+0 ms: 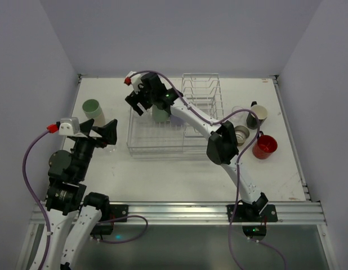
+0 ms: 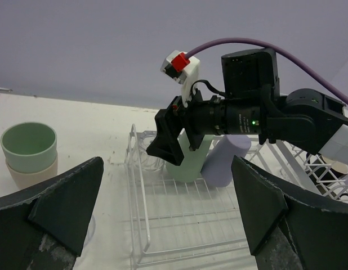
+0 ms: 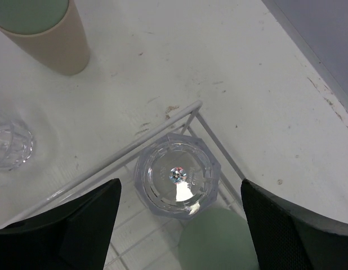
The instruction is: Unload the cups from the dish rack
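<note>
The upturned clear glass would stay in the rack if I lifted my right gripper now, because the fingers are wide apart above the glass.
The white dish rack stands mid-table. In its far left corner sits an upturned clear glass, with a pale green tumbler touching it and a lavender tumbler beside that. My right gripper hangs open straight above the clear glass, its fingers apart on either side and holding nothing. My left gripper is open and empty just left of the rack, facing it. On the table to the left stands a green cup nested in a beige one.
Right of the rack stand a black mug, a red mug, a small tan cup and a clear glass. Another clear glass stands on the table left of the rack, near my left fingers. Walls close in three sides.
</note>
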Robot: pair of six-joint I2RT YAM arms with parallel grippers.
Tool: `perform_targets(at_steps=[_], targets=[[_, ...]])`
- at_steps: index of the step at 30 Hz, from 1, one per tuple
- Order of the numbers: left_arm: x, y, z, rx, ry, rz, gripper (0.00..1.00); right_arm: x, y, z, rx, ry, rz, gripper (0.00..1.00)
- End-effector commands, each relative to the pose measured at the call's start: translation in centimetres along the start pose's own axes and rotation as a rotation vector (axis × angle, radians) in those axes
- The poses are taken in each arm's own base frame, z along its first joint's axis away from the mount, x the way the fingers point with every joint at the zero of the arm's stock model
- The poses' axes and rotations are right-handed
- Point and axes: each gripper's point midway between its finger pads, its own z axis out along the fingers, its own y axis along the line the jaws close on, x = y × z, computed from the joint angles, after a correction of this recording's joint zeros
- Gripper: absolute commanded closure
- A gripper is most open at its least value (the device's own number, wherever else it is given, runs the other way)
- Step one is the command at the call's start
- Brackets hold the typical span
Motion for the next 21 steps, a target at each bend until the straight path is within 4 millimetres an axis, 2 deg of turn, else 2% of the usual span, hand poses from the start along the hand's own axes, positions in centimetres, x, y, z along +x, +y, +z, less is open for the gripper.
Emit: perform_targets(at_steps=[1, 6, 8, 12, 18, 21], targets=[[-0.3, 0.1, 0.5, 0.000, -0.021, 0.020, 0.00, -2.1, -1.0, -0.7, 0.027, -0.048, -0.138, 0.11], [-0.2, 0.2, 0.6, 0.001, -0.019, 0.019, 0.00, -3.4, -0.2, -1.1, -0.020, -0.094, -0.136, 0.10], [-0.3, 0.2, 0.5, -0.003, -0.021, 0.020, 0.00, -3.0, 0.0, -0.6, -0.026, -0.086, -0.136, 0.09], [-0.2, 0.2, 0.4, -0.003, -0.021, 0.020, 0.00, -0.7, 0.1, 0.6, -0.033, -0.028, -0.144, 0.08], [-0.3, 0.2, 0.4, 0.001, -0.024, 0.018, 0.00, -0.1, 1.1, 1.5, -0.047, -0.017, -0.192, 0.08], [-0.4, 0.2, 0.4, 0.000, -0.026, 0.018, 0.00, 0.9, 1.9, 2.4, -0.036, 0.009, -0.240, 0.08]])
